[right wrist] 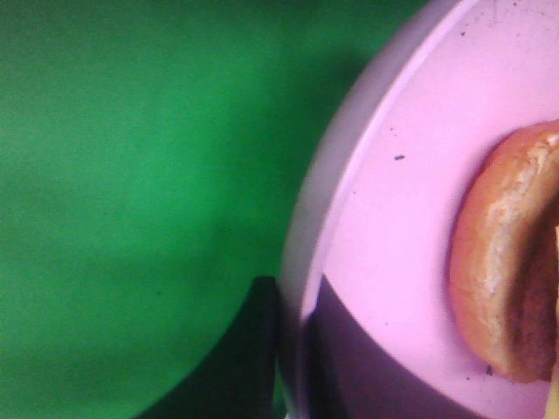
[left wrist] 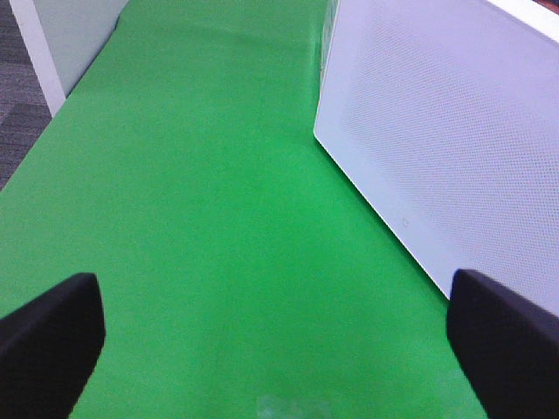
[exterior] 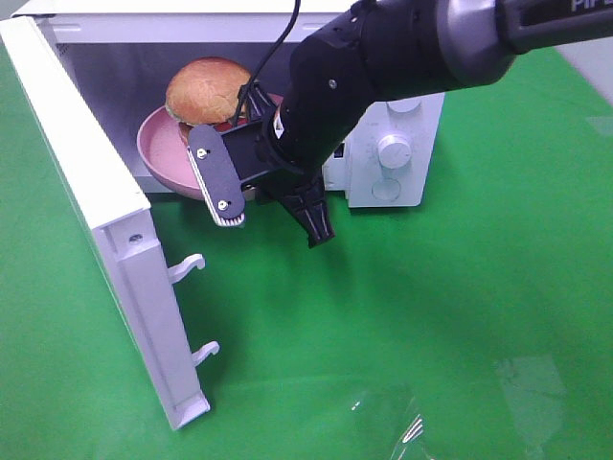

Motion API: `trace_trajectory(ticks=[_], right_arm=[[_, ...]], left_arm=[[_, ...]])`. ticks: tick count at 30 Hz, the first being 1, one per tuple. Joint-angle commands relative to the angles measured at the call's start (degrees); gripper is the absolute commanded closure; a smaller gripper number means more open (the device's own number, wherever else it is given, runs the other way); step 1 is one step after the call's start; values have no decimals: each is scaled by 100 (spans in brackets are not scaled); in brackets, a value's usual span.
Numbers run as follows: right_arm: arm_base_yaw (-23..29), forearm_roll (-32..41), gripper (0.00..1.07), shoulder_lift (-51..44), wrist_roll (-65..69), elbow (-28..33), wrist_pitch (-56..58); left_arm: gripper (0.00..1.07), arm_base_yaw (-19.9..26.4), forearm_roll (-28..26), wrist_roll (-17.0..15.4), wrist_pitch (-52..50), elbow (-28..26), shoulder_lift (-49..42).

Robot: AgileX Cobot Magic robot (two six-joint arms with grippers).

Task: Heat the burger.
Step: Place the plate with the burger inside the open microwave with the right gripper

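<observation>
My right gripper should keep holding the plate until the plate is deeper in. The pink plate's near edge [exterior: 182,182] still hangs over the microwave's front sill [exterior: 153,185].
The burger [exterior: 206,88], with a glossy brown bun, sits on a pink plate [exterior: 158,144] in the mouth of the open microwave [exterior: 393,96]. My right gripper [exterior: 228,206] reaches in from the upper right and is shut on the plate's near rim. In the right wrist view its dark fingers [right wrist: 258,349] sit on either side of the pink plate's [right wrist: 410,175] rim, at the gripper [right wrist: 293,371], and the burger [right wrist: 507,262] lies just beyond. My left gripper [left wrist: 275,345] is open over bare green cloth, beside the outer face of the microwave door [left wrist: 454,131]. The exterior view does not show it.
The microwave door [exterior: 105,220] swings out to the left, its two latch hooks [exterior: 187,266] pointing right. The control panel with a round knob [exterior: 393,150] is right of the cavity. A clear plastic sheet [exterior: 412,426] lies at the table's front. Grey floor [left wrist: 17,96] borders the cloth.
</observation>
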Motion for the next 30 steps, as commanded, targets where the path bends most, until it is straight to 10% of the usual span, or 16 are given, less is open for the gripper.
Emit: trace_trajectory(ticks=[1, 30], right_arm=[[-40, -292, 107, 178, 453, -464, -11], [-52, -395, 107, 1255, 762, -2028, 258]], left_arm=[[8, 11, -34, -6, -34, 17, -86], [8, 11, -34, -6, -34, 17, -86]])
